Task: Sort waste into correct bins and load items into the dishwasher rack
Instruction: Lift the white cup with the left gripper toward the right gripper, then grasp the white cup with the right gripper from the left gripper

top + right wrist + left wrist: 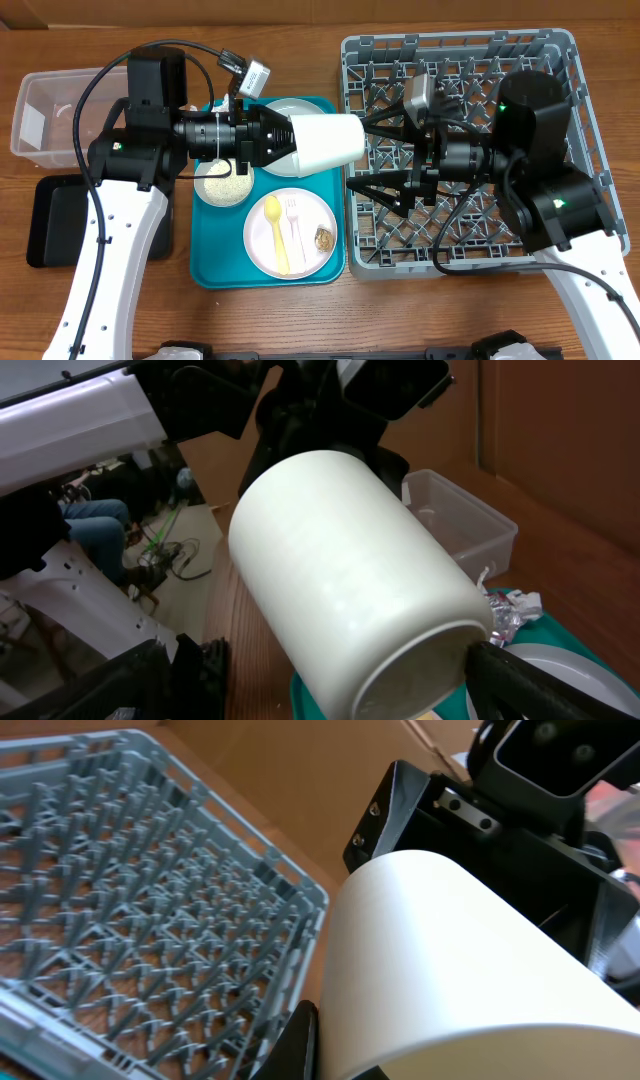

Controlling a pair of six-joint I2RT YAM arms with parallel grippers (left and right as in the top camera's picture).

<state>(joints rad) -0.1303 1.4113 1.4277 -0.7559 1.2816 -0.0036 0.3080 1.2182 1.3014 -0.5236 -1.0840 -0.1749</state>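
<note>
The small white cup needs to go in the dishwasher rack point(560, 60) with its opening down, so my right gripper will next grab the cup by its base end point(351, 139) and leave the cup's rim free.
My left gripper point(283, 140) is shut on the small white cup point(328, 143) and holds it sideways in the air, over the right edge of the teal tray. The cup's base points at the dishwasher rack point(560, 60). My right gripper point(365, 155) is open, with one finger on each side of the cup's base. In the right wrist view the cup point(350, 580) sits between the spread fingers of the right gripper point(350, 685). In the left wrist view the cup point(470, 970) fills the right side, next to a finger of the left gripper point(305, 1045), with the rack point(150, 920) beyond.
The teal tray point(210, 272) holds a bowl of rice point(223, 184), a pale grey plate point(285, 165) and a pinkish plate point(312, 255) with the yellow utensil point(275, 235). The clear tub point(45, 110) and black tray point(50, 225) stand at the left. The foil wrapper point(510, 610) lies by the tub.
</note>
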